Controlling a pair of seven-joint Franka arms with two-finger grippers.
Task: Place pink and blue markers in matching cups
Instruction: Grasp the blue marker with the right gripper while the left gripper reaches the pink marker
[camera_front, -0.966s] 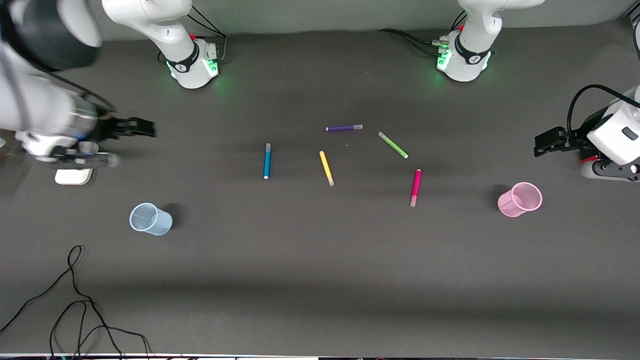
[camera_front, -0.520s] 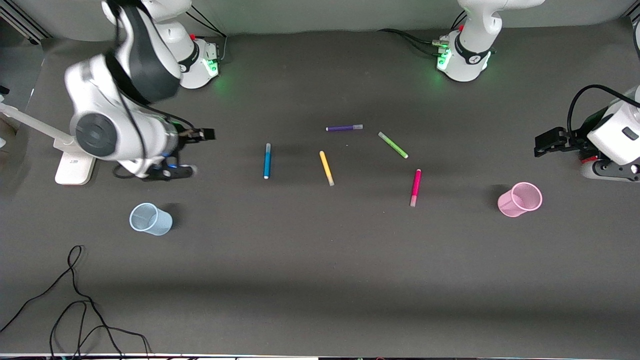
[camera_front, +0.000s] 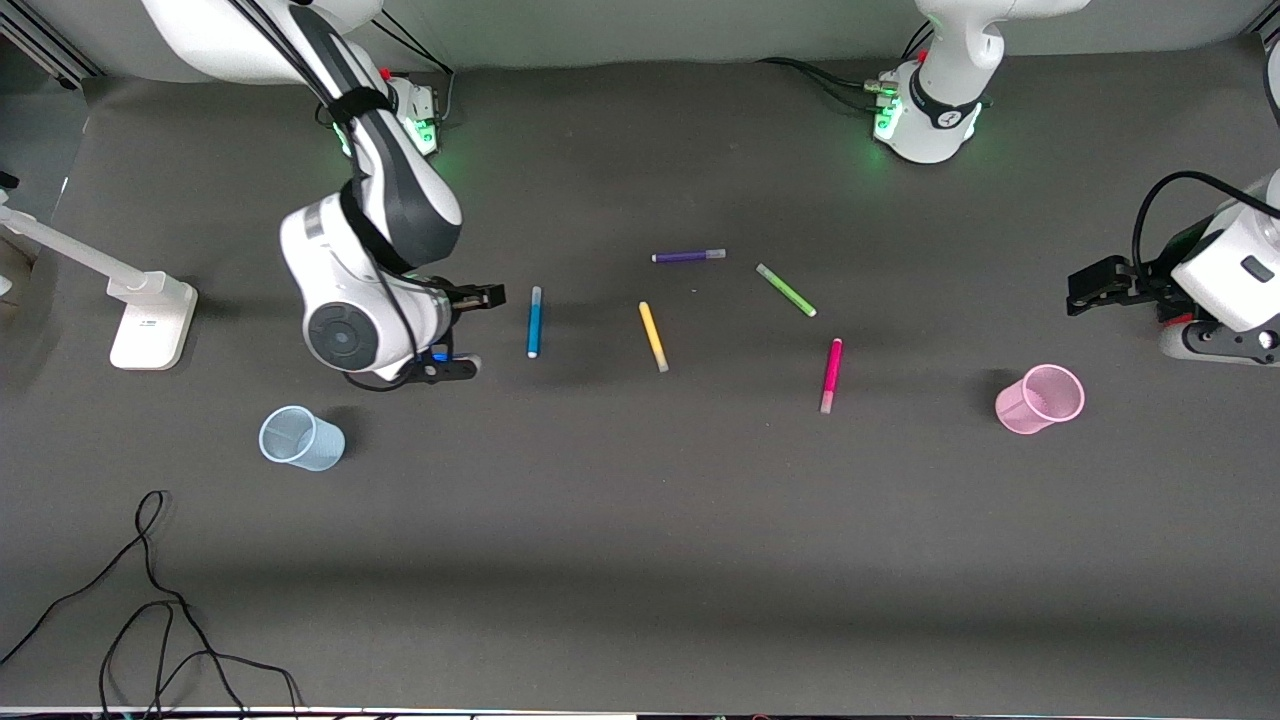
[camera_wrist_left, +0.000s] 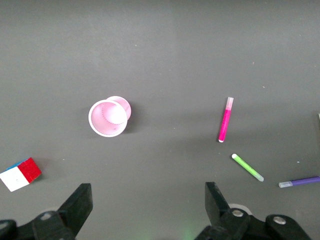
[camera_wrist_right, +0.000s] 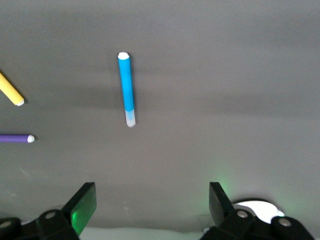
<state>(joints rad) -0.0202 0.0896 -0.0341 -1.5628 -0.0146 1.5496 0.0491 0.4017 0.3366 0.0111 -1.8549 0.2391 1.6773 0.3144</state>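
I should pick up the blue marker by its light-blue cap end (camera_front: 536, 295) with my right gripper next. Then it can stand in the pale blue cup (camera_front: 300, 438).
The blue marker (camera_front: 534, 322) lies flat near the table's middle and shows in the right wrist view (camera_wrist_right: 126, 89). My right gripper (camera_front: 482, 296) (camera_wrist_right: 150, 202) is open and empty, over the table beside the marker's light-blue cap end, toward the right arm's end. The pink marker (camera_front: 831, 375) (camera_wrist_left: 225, 120) lies flat. The pale pink cup (camera_front: 1040, 398) (camera_wrist_left: 108, 117) stands toward the left arm's end. The pale blue cup (camera_front: 300, 438) stands toward the right arm's end. My left gripper (camera_front: 1098, 284) (camera_wrist_left: 149, 205) waits open and empty, up near the pink cup.
Yellow (camera_front: 653, 337), green (camera_front: 786, 290) and purple (camera_front: 688, 256) markers lie between the blue and pink ones. A white stand (camera_front: 150, 320) and loose black cables (camera_front: 150, 600) are at the right arm's end. A red, white and blue cube (camera_wrist_left: 20, 173) lies near the pink cup.
My right arm has swung in from the right arm's end of the table to just beside the blue marker. The left arm, markers and cups have not moved.
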